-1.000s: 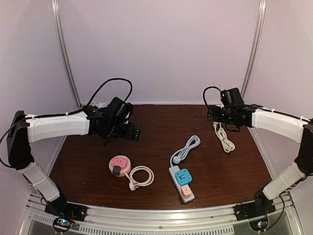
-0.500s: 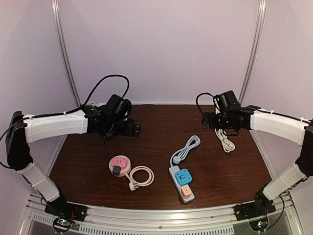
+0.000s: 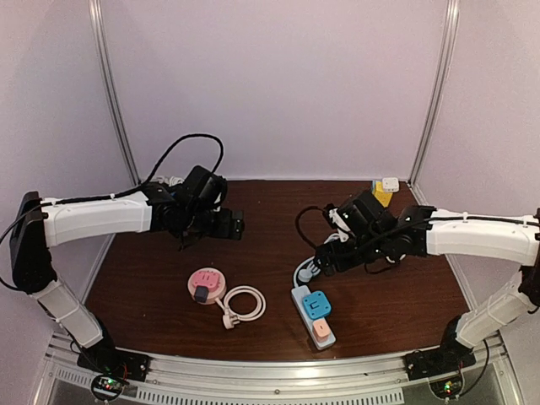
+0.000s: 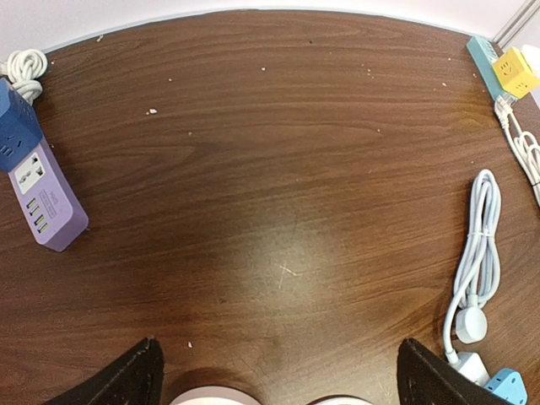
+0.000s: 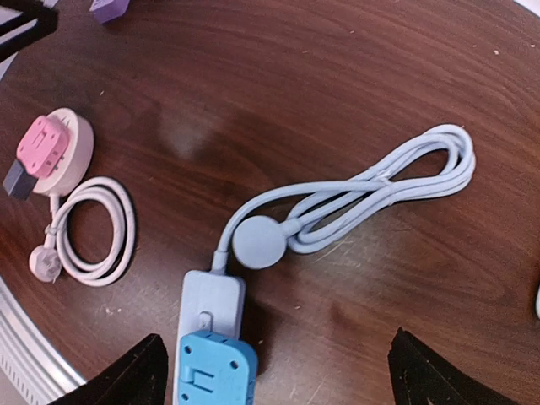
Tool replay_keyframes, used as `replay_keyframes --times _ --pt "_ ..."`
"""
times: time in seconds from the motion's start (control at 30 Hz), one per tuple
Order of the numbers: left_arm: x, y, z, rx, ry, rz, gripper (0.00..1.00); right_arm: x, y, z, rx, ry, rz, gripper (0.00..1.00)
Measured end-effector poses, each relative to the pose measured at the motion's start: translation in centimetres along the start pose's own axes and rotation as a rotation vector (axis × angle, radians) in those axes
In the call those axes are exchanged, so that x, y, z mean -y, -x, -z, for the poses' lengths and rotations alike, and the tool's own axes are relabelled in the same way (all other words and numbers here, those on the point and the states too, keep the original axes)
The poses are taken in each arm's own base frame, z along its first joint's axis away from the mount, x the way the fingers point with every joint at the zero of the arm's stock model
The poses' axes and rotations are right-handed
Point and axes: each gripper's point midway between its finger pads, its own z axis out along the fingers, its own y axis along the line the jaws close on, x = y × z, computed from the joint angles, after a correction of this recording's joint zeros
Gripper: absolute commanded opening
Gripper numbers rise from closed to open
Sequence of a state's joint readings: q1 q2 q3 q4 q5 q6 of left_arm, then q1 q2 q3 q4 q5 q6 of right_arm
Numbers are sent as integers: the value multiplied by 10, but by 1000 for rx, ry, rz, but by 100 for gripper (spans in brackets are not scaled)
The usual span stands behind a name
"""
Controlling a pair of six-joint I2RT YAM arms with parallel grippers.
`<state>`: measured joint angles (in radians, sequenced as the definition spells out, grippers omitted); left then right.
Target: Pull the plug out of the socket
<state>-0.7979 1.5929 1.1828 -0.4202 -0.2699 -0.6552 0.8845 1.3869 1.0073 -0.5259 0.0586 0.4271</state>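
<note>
I will next use my right gripper to grab the blue plug across its thickness at the plug's edge overhanging the power strip [image 3: 325, 304] [image 5: 241, 369]. The power strip then stays free to hold during the pull.
A pale blue power strip [image 3: 301, 296] lies near the front centre with a blue plug [image 3: 315, 305] and a pink-orange plug [image 3: 321, 327] in it. My right gripper [image 3: 325, 258] hovers open above its coiled cord [image 3: 325, 253]. In the right wrist view the strip [image 5: 208, 308] and blue plug [image 5: 215, 371] lie between my spread fingers [image 5: 139, 371], left of centre. A round pink socket [image 3: 205, 283] holds a dark plug [image 3: 202, 294], with a white cable [image 3: 240, 304] beside it. My left gripper [image 3: 236, 226] is open and empty, behind the round socket.
A purple power strip [image 4: 46, 202] with a dark blue plug [image 4: 15, 135] lies at the back left. A yellow plug [image 3: 381, 196] on a teal strip sits at the back right, with a white cable [image 4: 527, 148] near it.
My right arm has swung from the back right toward the centre and down over the blue cord and strip. The left arm has hardly moved.
</note>
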Motion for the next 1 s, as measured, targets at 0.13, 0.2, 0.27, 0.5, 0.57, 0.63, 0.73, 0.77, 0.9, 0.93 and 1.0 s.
replay_keyframes --times 0.13,0.2,0.27,0.5,0.57,0.63,0.73,0.77,0.9,0.93,1.0 --pt "-1 -2 -2 -14 -12 -4 98 -29 -21 3 -57 77 34 91" --pt "-4 -4 -3 -23 -13 -4 98 -32 -31 1 -90 100 32 91" --pt "-7 -6 -5 -31 -15 -4 98 -32 -43 -2 -123 111 29 91" --pt "-8 -14 -8 -52 -25 -5 98 -32 -87 -14 -255 214 -11 89" --pt "-8 -15 -8 -55 -27 -4 98 -31 -98 -17 -287 249 -32 88" --pt "-8 -15 -8 -51 -31 -2 98 -31 -107 -19 -307 280 -48 86" --pt "-6 -13 -8 -45 -38 7 98 -33 -113 -22 -323 326 -70 83" --pt "-6 -13 -8 -44 -39 11 98 -34 -113 -24 -326 346 -83 82" --pt "-5 -14 -8 -47 -45 22 98 -39 -114 -34 -339 404 -124 76" --pt "-5 -14 -8 -49 -45 23 98 -41 -114 -37 -344 419 -133 74" --pt "-5 -16 -9 -51 -48 28 98 -45 -112 -41 -350 449 -151 67"
